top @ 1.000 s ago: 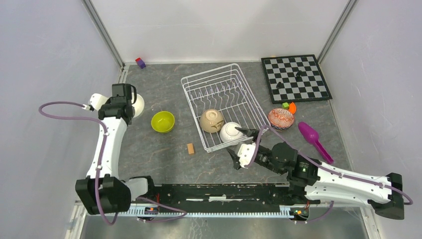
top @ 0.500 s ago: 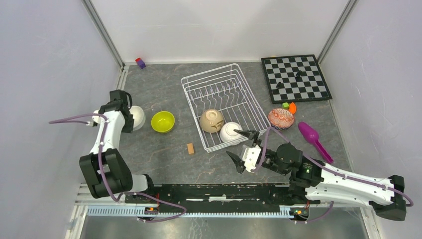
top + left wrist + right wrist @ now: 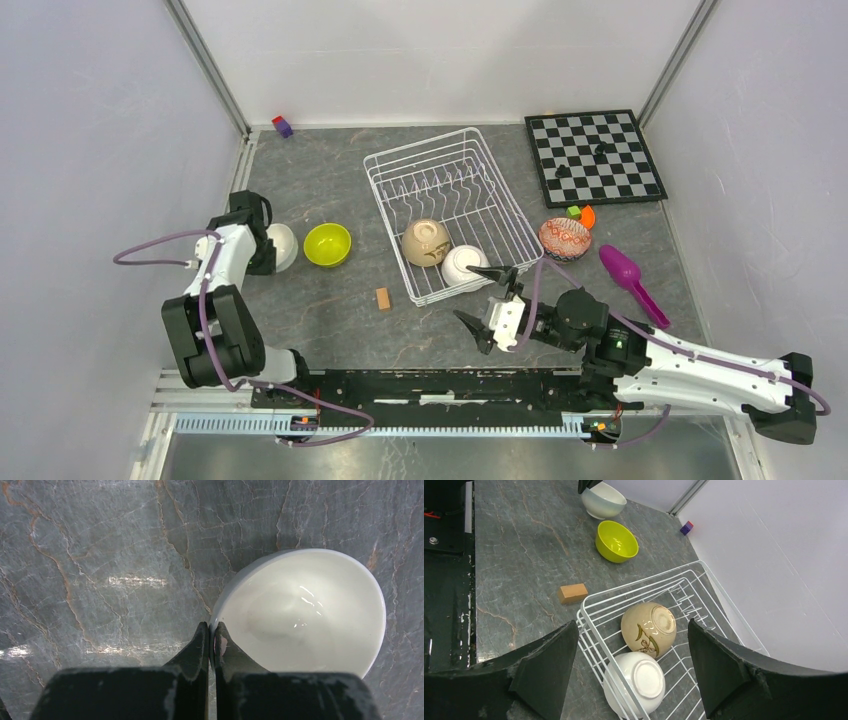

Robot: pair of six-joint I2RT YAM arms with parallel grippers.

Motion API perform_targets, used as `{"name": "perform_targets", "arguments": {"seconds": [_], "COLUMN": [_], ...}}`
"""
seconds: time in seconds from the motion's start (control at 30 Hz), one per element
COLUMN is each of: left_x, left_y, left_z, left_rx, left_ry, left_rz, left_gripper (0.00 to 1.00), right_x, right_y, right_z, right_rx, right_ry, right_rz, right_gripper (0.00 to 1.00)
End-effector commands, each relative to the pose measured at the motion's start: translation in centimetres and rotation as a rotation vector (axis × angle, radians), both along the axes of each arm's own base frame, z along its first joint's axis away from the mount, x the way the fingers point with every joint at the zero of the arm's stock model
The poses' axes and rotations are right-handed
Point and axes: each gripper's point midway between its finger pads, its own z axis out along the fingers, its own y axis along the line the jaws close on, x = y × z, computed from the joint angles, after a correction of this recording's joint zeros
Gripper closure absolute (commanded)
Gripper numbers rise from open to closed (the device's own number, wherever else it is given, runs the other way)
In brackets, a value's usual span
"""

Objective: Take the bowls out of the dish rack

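Note:
The white bowl is low over flat, empty table beside the lime-yellow bowl [image 3: 327,244] and would end upright, so it is time to open my left gripper now.
The white wire dish rack [image 3: 395,175] [image 3: 594,615] holds a tan bowl [image 3: 426,241] [image 3: 649,627] and a white bowl [image 3: 463,264] [image 3: 639,680], both bottom up at its near end. My left gripper [image 3: 262,242] [image 3: 210,626] is shut on the rim of another white bowl [image 3: 283,246] [image 3: 300,610] [image 3: 603,500], which stands upright low over the table left of the rack. Beside it sits the lime-yellow bowl [image 3: 327,244] [image 3: 616,541]. A red-speckled bowl [image 3: 564,238] lies right of the rack. My right gripper [image 3: 480,297] [image 3: 631,621] hangs open just before the rack's near corner, nothing between its fingers.
A small wooden block [image 3: 383,298] [image 3: 572,593] lies near the rack's front left corner. A chessboard [image 3: 595,155] is at the back right, a purple spoon [image 3: 630,278] and small orange and green pieces [image 3: 581,213] near the red-speckled bowl. A purple block [image 3: 283,126] sits at the back wall.
The left arm moved down, bringing the white bowl lower beside the lime-yellow bowl. The right gripper drew slightly back from the rack, still open.

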Motion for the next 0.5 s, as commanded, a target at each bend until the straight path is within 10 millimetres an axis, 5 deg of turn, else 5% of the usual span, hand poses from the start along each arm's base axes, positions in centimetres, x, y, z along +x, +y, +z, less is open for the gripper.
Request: {"name": "perform_targets", "arguments": {"seconds": [0.0,0.47], "left_x": [1.08,1.96], "left_y": [0.78,0.57], "left_z": [0.11,0.38], "left_rx": [0.018,0.002], "left_ry": [-0.046,-0.048], "left_rz": [0.055,-0.002], "left_gripper": [0.97,0.64], "right_x": [-0.41,-0.29], "right_y": [0.21,0.04], "right_z": [0.44,0.05], "right_rx": [0.022,0.022], "right_ry": [-0.013,0.003], "right_rz": [0.024,0.01], "right_gripper": [0.14,0.14]}}
